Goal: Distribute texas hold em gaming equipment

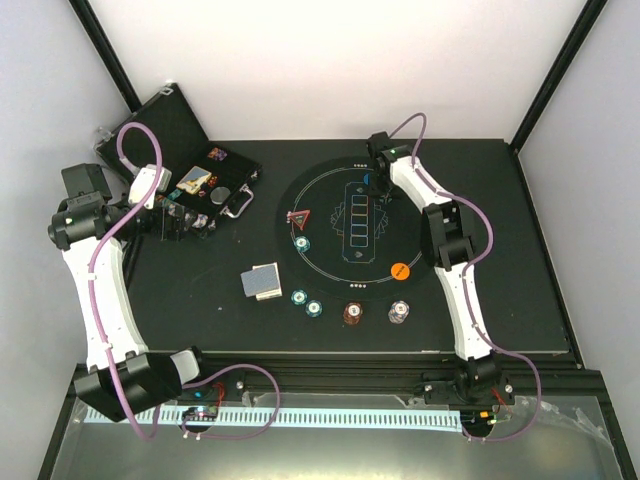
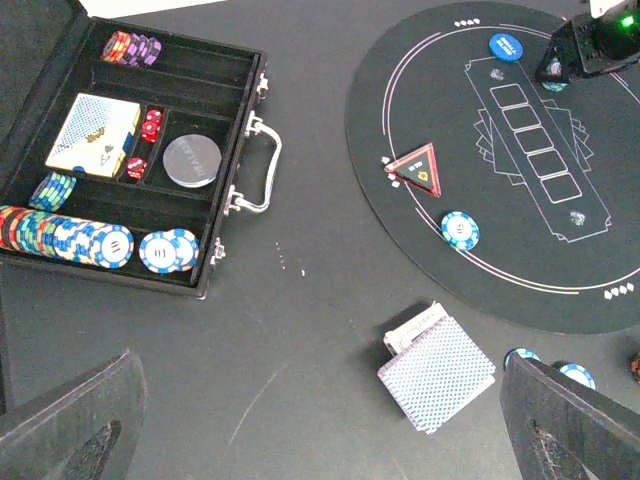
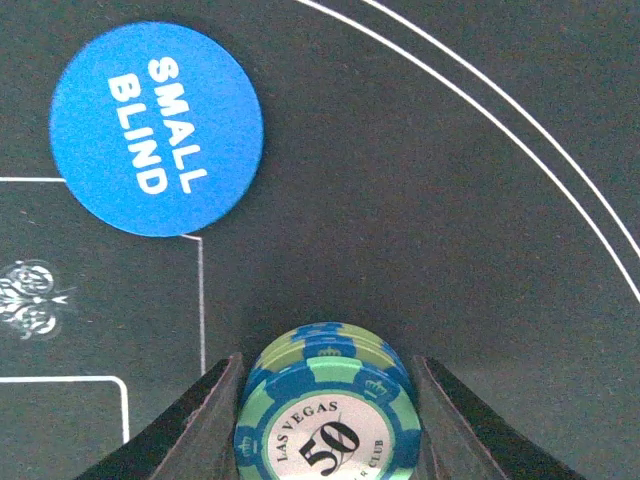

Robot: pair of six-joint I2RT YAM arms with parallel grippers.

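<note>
The stack is low over flat, empty mat beside the blue disc and would settle upright, so it is time for my right gripper to open now.
My right gripper is shut on a short stack of teal "50" poker chips, low over the round black mat, next to the blue "small blind" disc. From above, it is at the mat's far side. My left gripper is open and empty, high over the table, near the case. The grey-blue-backed cards lie below it. On the mat are the red triangle marker, a single teal chip and the orange disc.
The open black case at the left holds rows of chips, a card deck, red dice and a grey disc. Two teal chips, a brown-red stack and a white-grey stack stand along the mat's near edge.
</note>
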